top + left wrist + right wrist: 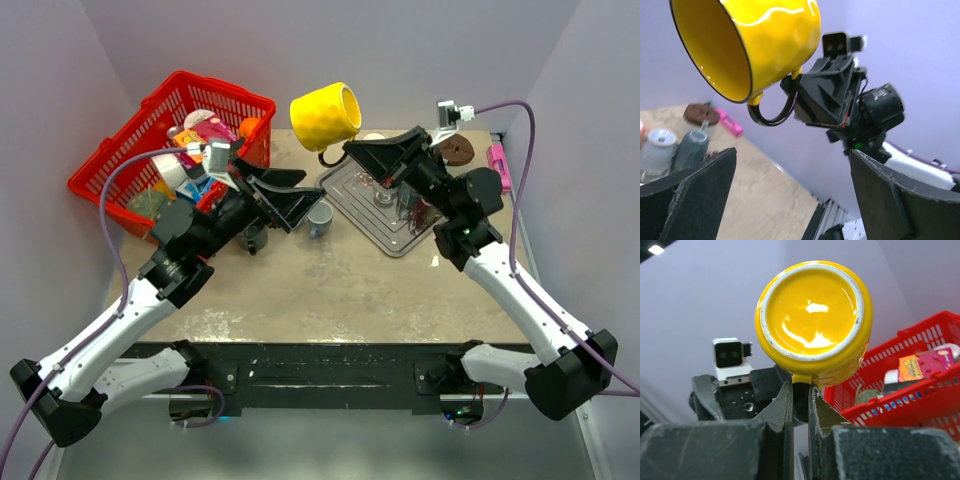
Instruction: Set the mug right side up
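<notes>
The left gripper grabs the mug's black handle [326, 161] [768, 121] from the side of the mug's opening next. This leaves the mug's base free to set it upright.
The yellow mug [325, 115] hangs in the air above the back of the table, lying on its side. My right gripper [350, 152] is shut on its black handle [801, 397]. The right wrist view shows the mug's base [812, 315] above my right gripper [800, 390]. The left wrist view shows the mug's open mouth [710, 45] tilted down to the left. My left gripper [300, 198] is open and empty, below and left of the mug, apart from it. Its two fingers frame the left wrist view [792, 165].
A red basket [110, 165] full of items stands at the back left. A grey tray [365, 215] with cups lies under the right arm. A small grey cup [320, 216] stands beside the tray. A pink object [497, 162] and a brown disc [460, 150] lie at the back right.
</notes>
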